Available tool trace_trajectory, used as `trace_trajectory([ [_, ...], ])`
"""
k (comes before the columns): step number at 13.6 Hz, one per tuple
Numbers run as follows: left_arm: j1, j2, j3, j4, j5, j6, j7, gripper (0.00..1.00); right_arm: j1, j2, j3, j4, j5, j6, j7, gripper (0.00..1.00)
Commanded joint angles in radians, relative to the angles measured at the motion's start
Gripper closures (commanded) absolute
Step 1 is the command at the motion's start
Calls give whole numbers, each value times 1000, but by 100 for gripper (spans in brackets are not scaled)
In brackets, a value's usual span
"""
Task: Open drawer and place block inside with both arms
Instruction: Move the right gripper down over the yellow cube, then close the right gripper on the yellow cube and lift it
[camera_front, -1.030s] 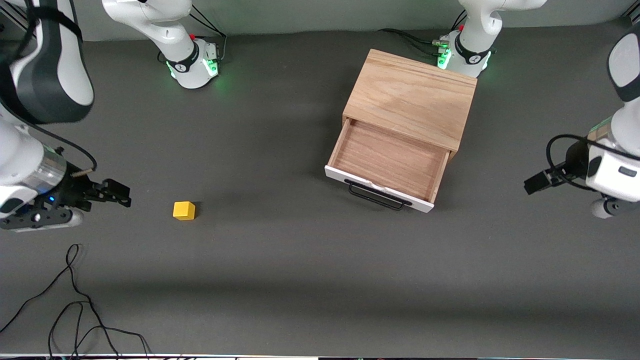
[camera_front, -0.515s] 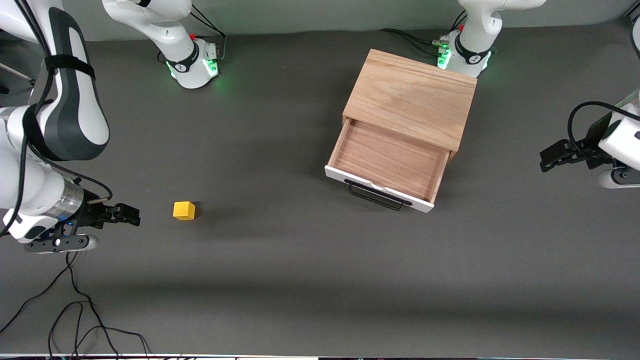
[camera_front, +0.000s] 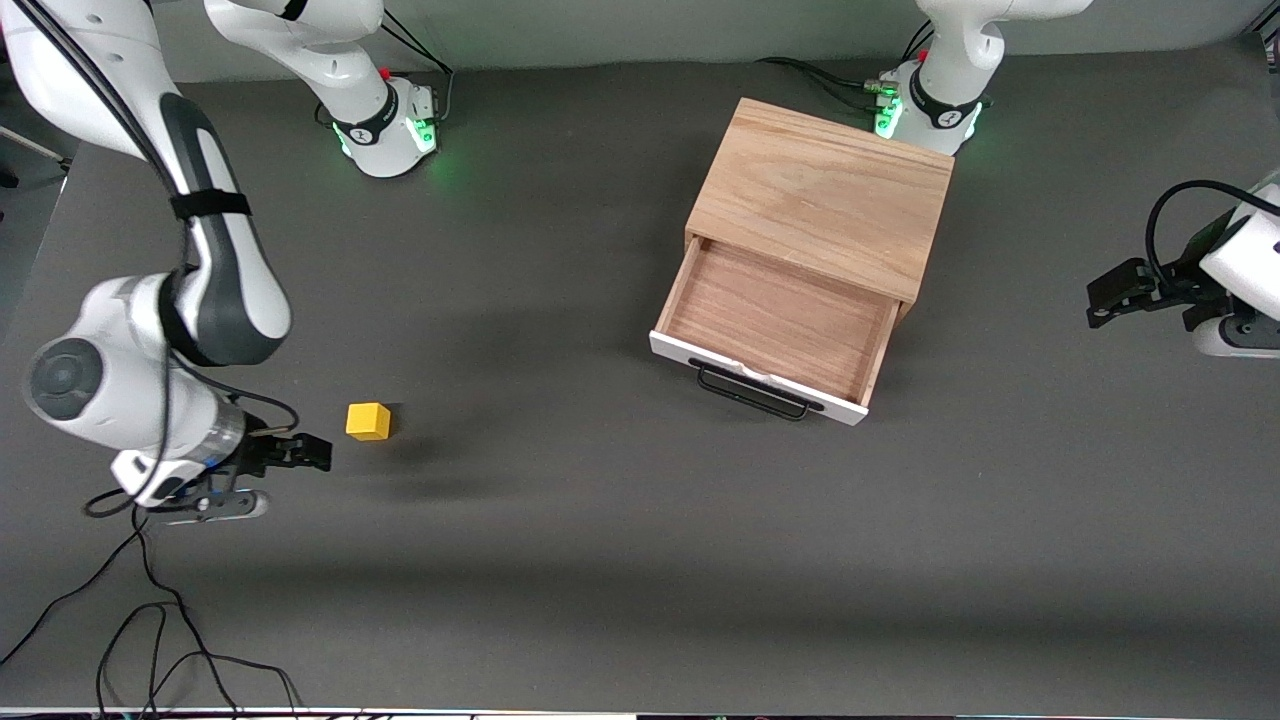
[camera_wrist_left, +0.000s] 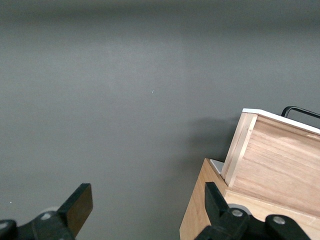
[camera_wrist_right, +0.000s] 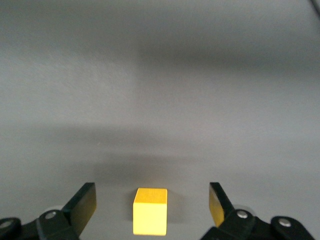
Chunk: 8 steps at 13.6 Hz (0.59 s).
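Note:
The robot's right gripper will next grab the yellow block by its two opposite sides, to put it inside the open drawer (camera_front: 775, 322).
The drawer (camera_front: 775, 322) stands pulled out of the light oak box (camera_front: 825, 190), its wood interior bare and its black handle (camera_front: 752, 392) facing the front camera. The yellow block (camera_front: 368, 421) sits on the grey mat toward the right arm's end of the table. My right gripper (camera_front: 318, 453) is well above the block, open, with the block (camera_wrist_right: 149, 211) ahead of its spread fingers (camera_wrist_right: 82, 205) and untouched. My left gripper (camera_front: 1108, 298) hovers open over the mat at the left arm's end, holding nothing. In the left wrist view, its gripper (camera_wrist_left: 148, 195) faces the box's corner (camera_wrist_left: 270, 170).
Loose black cables (camera_front: 150, 620) lie on the mat near the front camera at the right arm's end. The two green-lit arm bases (camera_front: 385, 130) (camera_front: 930, 110) stand along the table's back edge, one close to the box.
The right arm swung in and its open gripper closed most of the distance to the block. The left gripper drew away from the drawer toward the table's end. Block and drawer stayed put.

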Motion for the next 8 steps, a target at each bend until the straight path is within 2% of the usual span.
trace_trajectory([
  [1, -2, -47, 0, -41, 1, -11, 23, 0, 2, -47, -1, -172, 3, 130, -23, 0],
  [5, -5, -84, 0, -82, 1, 1, 22, 0, 6, -42, -1, -314, 3, 278, -18, 0],
  [8, 4, -82, -8, -81, 1, 1, 22, 0, 12, -33, -1, -332, 3, 302, -18, 0],
])
